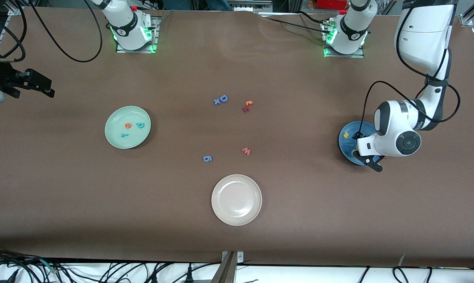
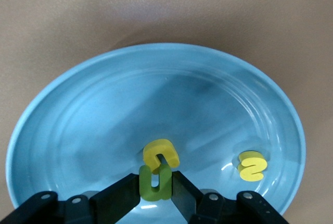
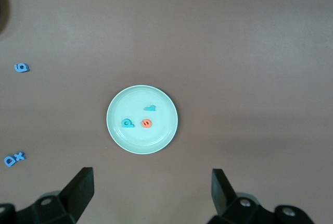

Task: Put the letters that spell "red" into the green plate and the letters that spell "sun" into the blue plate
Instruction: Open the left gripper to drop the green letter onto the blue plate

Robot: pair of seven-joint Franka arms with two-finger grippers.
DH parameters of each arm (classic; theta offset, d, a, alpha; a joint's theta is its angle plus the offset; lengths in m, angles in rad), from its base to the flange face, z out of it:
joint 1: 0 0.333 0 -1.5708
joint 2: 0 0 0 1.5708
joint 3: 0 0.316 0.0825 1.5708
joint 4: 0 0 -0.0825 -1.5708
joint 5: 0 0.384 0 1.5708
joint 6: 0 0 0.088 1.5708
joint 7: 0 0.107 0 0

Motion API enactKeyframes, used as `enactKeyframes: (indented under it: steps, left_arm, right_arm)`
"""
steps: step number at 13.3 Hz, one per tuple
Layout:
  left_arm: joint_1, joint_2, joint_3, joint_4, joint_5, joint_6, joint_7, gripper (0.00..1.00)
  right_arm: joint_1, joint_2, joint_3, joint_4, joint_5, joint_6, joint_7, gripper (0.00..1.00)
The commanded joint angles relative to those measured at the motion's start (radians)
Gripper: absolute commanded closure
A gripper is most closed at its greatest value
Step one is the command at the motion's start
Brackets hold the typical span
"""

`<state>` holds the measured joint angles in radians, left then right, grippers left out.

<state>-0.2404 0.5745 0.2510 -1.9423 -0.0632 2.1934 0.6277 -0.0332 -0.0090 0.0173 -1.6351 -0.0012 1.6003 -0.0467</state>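
The green "n" is low in the blue plate, against the yellow "u", so my left gripper needs to open now.
My left gripper [image 2: 155, 183] [image 1: 369, 160] is low over the blue plate [image 2: 156, 94] [image 1: 347, 146], shut on the green "n" [image 2: 151, 186]. The yellow "u" [image 2: 161, 152] lies in the plate and touches the "n". The yellow "s" [image 2: 252, 165] [image 1: 345, 135] rests nearer the plate's rim. The green plate [image 1: 115, 137] [image 3: 158, 136] holds the orange "e" [image 1: 128, 125] [image 3: 146, 123], teal "d" [image 1: 140, 125] [image 3: 127, 123] and teal "r" [image 1: 124, 135] [image 3: 150, 108]. My right gripper [image 3: 151, 193] [image 1: 40, 86] waits open, high up at the right arm's end of the table, nothing between its fingers.
A beige-white plate [image 1: 236, 214] sits nearest the front camera, mid-table. Loose letters lie in the middle: a blue "D" [image 1: 223, 98] with an "x" [image 1: 216, 101], two small orange-red letters [image 1: 247, 106], a salmon "w" [image 1: 246, 151] and a blue "6" [image 1: 207, 158].
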Motion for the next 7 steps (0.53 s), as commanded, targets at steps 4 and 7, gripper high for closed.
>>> enactKeyframes:
  steps: [4, 7]
  left_arm:
    - [0.013, 0.004, -0.004, 0.003, 0.005, 0.014, 0.037, 0.00]
    - [0.013, -0.033, -0.006, 0.026, 0.005, -0.027, 0.035, 0.00]
  right_arm:
    - [0.010, 0.004, -0.008, 0.014, -0.003, -0.011, -0.009, 0.00]
    - [0.010, 0.008, -0.008, 0.014, -0.003, -0.013, -0.010, 0.00]
